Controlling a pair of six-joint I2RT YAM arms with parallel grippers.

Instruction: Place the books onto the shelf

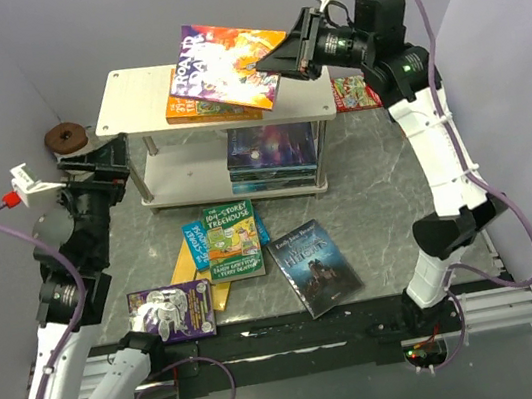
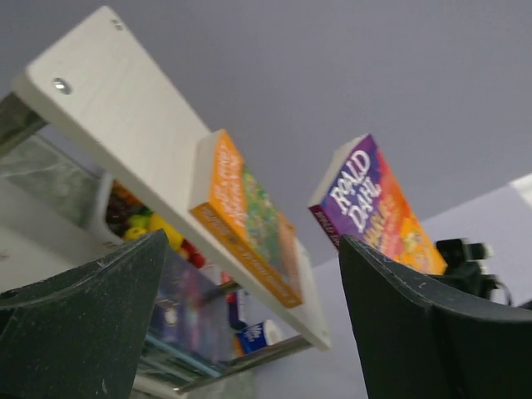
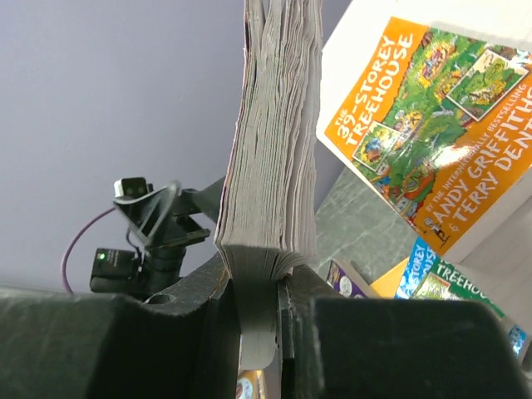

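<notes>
The Roald Dahl book (image 1: 224,64) is tilted above the orange Treehouse book and would fall crooked if released now. My right gripper lowers it onto the shelf first.
My right gripper (image 1: 281,58) (image 3: 259,293) is shut on the page edge of the purple-and-orange Roald Dahl book (image 1: 224,64) (image 3: 274,150). It holds the book tilted above the shelf (image 1: 128,95). An orange Treehouse book (image 1: 193,111) (image 3: 432,133) lies flat on the shelf's pale top board (image 2: 125,125). My left gripper (image 1: 103,160) (image 2: 249,332) stands open and empty just left of the shelf, looking up at the orange book (image 2: 249,216) and the held book (image 2: 374,199). On the table lie a green Treehouse book (image 1: 231,242), a blue one (image 1: 195,243), a yellow one (image 1: 189,274), a dark castle book (image 1: 315,266) and a purple one (image 1: 172,310).
A stack of dark-covered items (image 1: 272,153) fills only the right half of the shelf's lower tier. A red-green packet (image 1: 355,92) lies behind the shelf at the right. A brown ring (image 1: 65,139) sits at the far left by the wall. Grey walls close in on both sides.
</notes>
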